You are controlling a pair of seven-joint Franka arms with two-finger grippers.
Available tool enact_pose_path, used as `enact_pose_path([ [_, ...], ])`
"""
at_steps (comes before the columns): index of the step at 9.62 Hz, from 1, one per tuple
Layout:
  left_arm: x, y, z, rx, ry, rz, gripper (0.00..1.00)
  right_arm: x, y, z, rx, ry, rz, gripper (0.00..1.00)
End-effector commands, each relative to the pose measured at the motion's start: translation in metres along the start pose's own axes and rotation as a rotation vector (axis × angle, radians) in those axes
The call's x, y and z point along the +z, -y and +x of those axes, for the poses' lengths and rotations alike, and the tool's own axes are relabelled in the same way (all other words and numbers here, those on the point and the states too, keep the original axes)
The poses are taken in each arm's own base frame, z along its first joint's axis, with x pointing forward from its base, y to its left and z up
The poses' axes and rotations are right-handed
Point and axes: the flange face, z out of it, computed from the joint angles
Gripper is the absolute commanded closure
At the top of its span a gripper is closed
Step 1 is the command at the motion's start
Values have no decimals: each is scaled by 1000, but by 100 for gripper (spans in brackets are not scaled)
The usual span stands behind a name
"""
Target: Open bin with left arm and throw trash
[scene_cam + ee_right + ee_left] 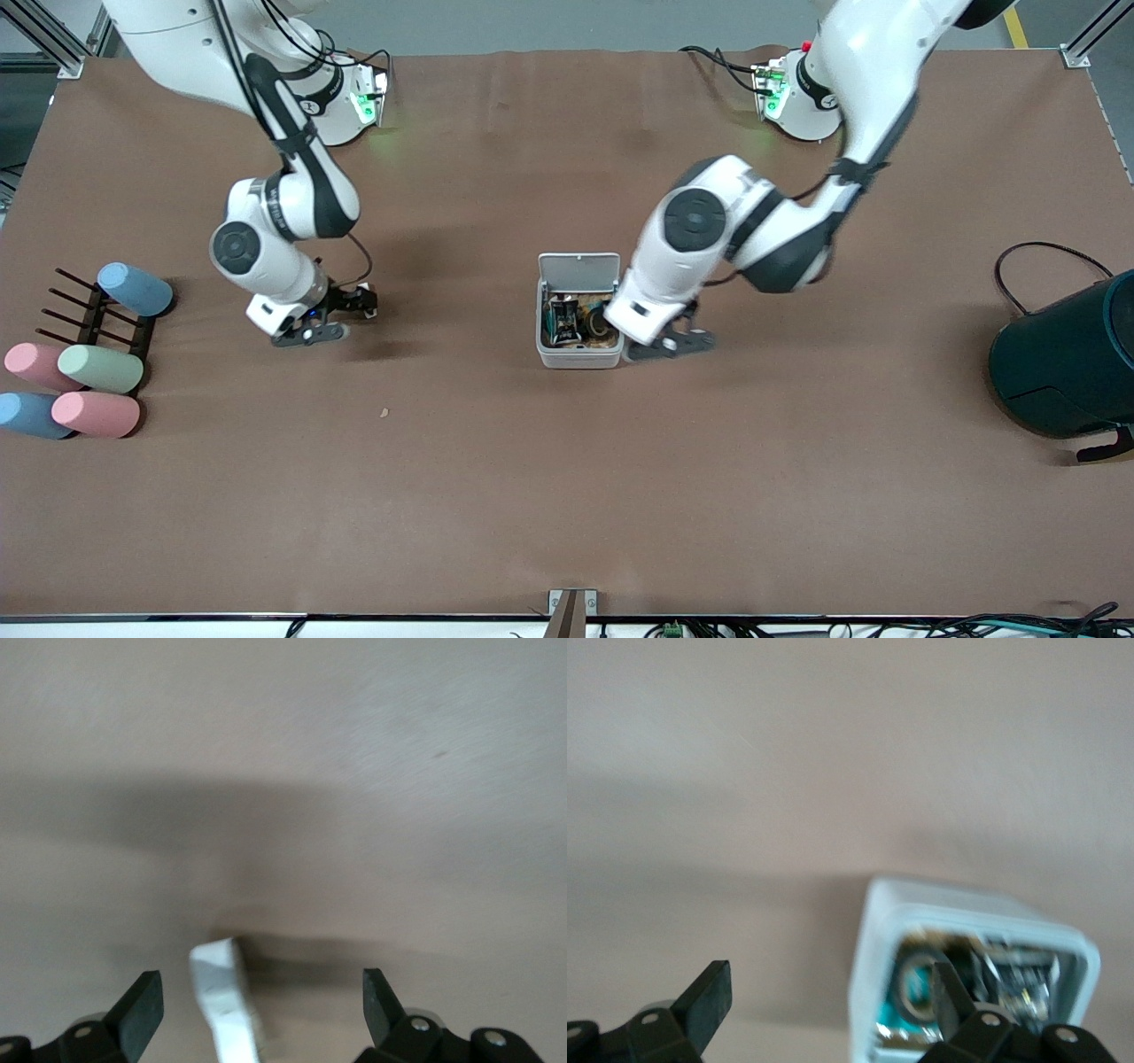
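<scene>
The right gripper grabs the white block by its narrow body [232, 1032] next, to put it into the white bin with the roll of tape.
The white bin [580, 353] stands mid-table with its lid [579, 268] tipped up and open. Inside lie the crumpled black foil wrapper [562, 321] and the black tape roll [600, 321]. My left gripper [671, 342] is open and empty, raised well above the table beside the bin toward the left arm's end. The left wrist view shows the bin [873, 992], the roll [914, 992] and the foil [1019, 983] past my left gripper [830, 992]. My right gripper [341, 312] is low over the table toward the right arm's end, open. In the right wrist view my right gripper [261, 992] has the white block [226, 1001] between its fingers, untouched.
A dark rack [97, 321] with several pastel cylinders sits at the right arm's end. A big dark teal cylinder [1063, 363] with a cable stands at the left arm's end. A tiny tan crumb [384, 412] lies nearer the front camera than the right gripper.
</scene>
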Motion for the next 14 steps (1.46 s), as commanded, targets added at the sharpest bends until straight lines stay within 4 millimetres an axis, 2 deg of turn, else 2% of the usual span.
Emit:
enact_pose_path([
  [1,-89,62,40,58,-5,62,0,-2,29,-25,-64,-4,-6,1],
  [2,-128,87,49,98,24,66,0,2,43,-31,-96,4,-11,4],
  [3,-162,126,57,133,45,51,0,4,43,-32,-101,8,-12,8],
  [4,-214,149,41,204,24,28,0,3,41,-29,-95,-13,-13,8],
  [5,-248,196,38,244,24,47,0,9,37,-24,-91,-50,-17,8],
  [6,-270,232,30,286,45,38,0,13,37,-24,-91,-50,-19,6],
  [7,-281,273,24,298,41,42,0,13,35,-25,-89,-49,-19,6],
  [8,-286,286,22,320,31,54,0,12,35,-24,-88,-52,-19,6],
  [10,-284,285,25,301,-39,97,0,11,29,-23,-77,-54,-19,6],
  [11,-294,287,19,302,-102,81,0,12,28,-23,-75,-54,-19,20],
  [12,-291,288,5,302,-82,88,0,13,25,-23,-72,-51,-19,54],
  [13,-281,285,11,304,-60,90,0,17,25,-24,-72,-42,-21,73],
  [14,-285,287,19,300,-69,85,0,18,24,-23,-69,-41,-21,90],
])
